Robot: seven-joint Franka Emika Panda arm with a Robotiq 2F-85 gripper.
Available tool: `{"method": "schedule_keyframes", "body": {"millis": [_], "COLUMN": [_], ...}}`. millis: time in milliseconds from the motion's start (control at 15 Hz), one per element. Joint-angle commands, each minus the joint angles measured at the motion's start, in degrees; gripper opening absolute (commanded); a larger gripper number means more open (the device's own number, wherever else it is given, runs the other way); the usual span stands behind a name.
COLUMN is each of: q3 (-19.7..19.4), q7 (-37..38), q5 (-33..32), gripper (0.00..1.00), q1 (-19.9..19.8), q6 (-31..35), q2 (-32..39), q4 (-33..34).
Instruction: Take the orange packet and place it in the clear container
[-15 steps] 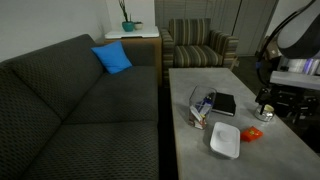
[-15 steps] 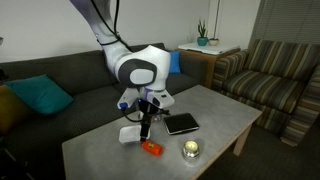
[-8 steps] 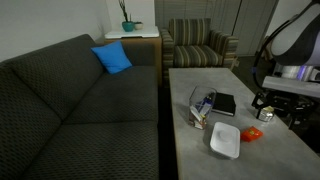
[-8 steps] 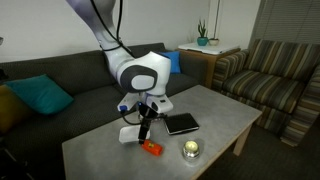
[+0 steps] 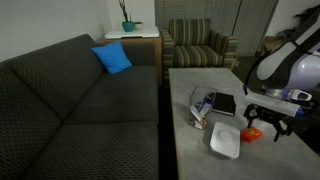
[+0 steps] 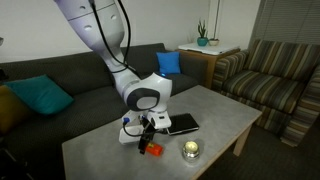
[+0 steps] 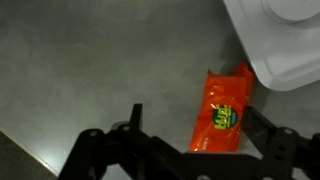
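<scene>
The fingers of my gripper are on each side of the orange packet (image 5: 254,132) but above it, so they would miss if they closed now and should first go lower.
The orange packet (image 7: 223,110) lies flat on the grey table beside the white dish (image 7: 285,45) in the wrist view. My gripper (image 7: 197,108) is open and low over the table, one finger on each side of the packet, not closed on it. Both exterior views show the packet (image 5: 254,132) (image 6: 153,151) under the gripper (image 5: 262,129) (image 6: 150,142). The clear container (image 5: 203,103) stands near the sofa-side table edge, next to the black book (image 5: 224,104); the arm hides it in one exterior view.
The white dish (image 5: 225,140) lies close to the packet. A small round tin (image 6: 190,150) sits near the table's front edge, and the black book (image 6: 182,124) lies behind it. A dark sofa (image 5: 80,110) runs along the table.
The arm has come down and moved over the orange packet; the open fingers now straddle it. The packet and the other things have not moved.
</scene>
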Motion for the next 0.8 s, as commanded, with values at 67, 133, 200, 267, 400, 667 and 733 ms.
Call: {"method": "schedule_keyframes", "body": {"millis": [67,133,200,267,400,667,733], "q3": [1.07,0.91,0.7,0.68,1.27,1.93,2.26], "q7": [-0.82,-0.93,-0.71,-0.68,-0.84,-0.86,-1.08], "q5": [-0.69,-1.01,-1.25,-1.49,-1.4,-1.33,-1.24], "gripper": [1.0,1.0,1.0,1.0,1.0,0.8,0.73], "q1": [-1.83,-1.81,-1.72,-1.82,-1.97,-1.97,-2.12], "q6": [0.93,0.97,0.84,0.42,0.6,-0.51,-0.51], "q2": [7.27,8.42,9.5,10.51,8.68,9.27,9.27], "q4": [9.5,11.11,12.75,14.38,12.09,12.62,12.48]}}
